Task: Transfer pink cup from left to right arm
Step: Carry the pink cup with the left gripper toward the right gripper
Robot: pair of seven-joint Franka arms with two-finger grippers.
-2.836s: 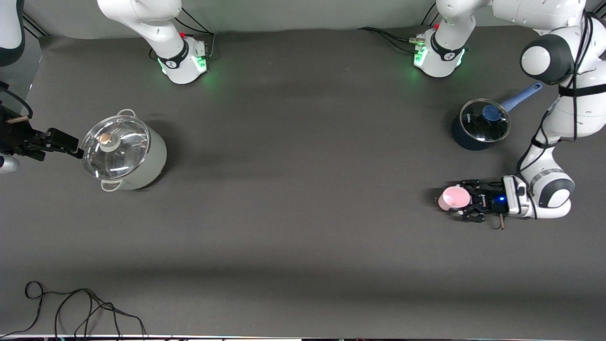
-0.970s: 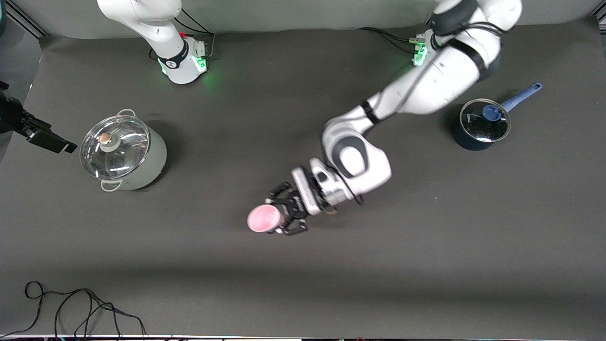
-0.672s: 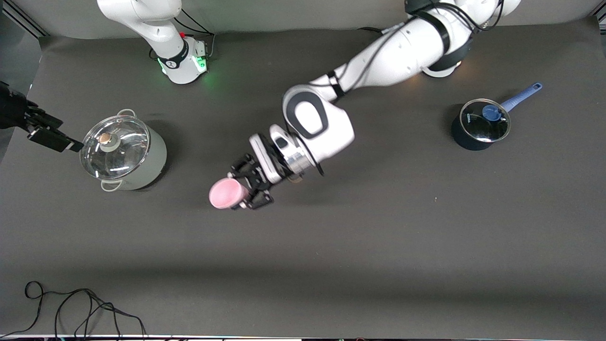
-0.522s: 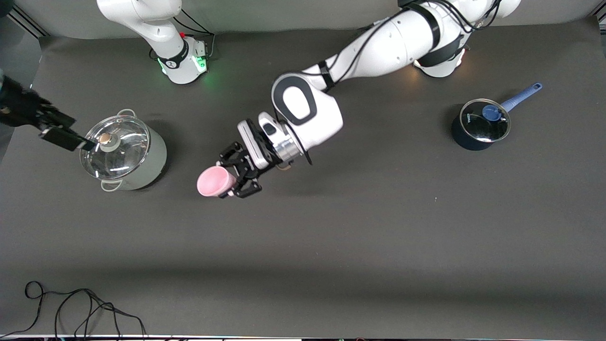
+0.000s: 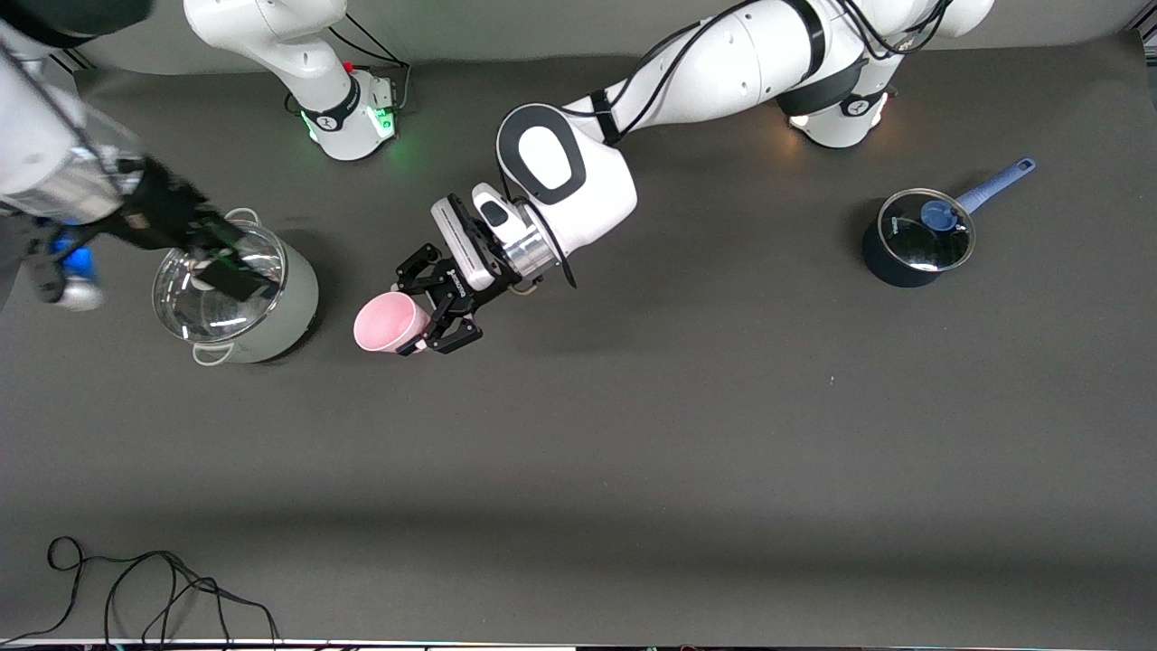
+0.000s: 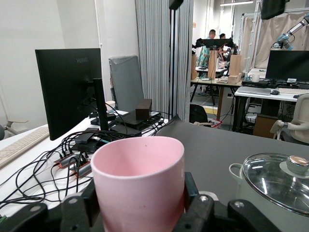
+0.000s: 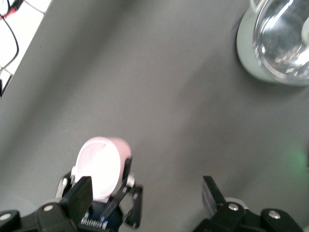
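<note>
My right gripper grips the pink cup by its rim (image 5: 357, 329) (image 7: 79, 160) next, to take the cup over from my left gripper.
The pink cup (image 5: 384, 323) hangs above the table beside the steel pot, tilted so its mouth shows. My left gripper (image 5: 414, 313) is shut on its sides, and the left arm reaches over from its base. In the left wrist view the pink cup (image 6: 140, 186) fills the space between the black fingers (image 6: 192, 195). My right gripper (image 5: 221, 262) is open over the pot's lid. From the right wrist view the pink cup (image 7: 100, 166) lies below, close to one finger (image 7: 79, 195) of my right gripper (image 7: 145, 198), not between the two.
A grey-green steel pot (image 5: 289, 307) with a glass lid stands toward the right arm's end. A dark blue saucepan (image 5: 872, 258) with lid and blue handle sits toward the left arm's end. A black cable (image 5: 154, 588) loops along the table edge nearest the front camera.
The left arm has carried the cup from its own end of the table across to beside the steel pot. The right arm has swung in from the table's edge to over the pot.
</note>
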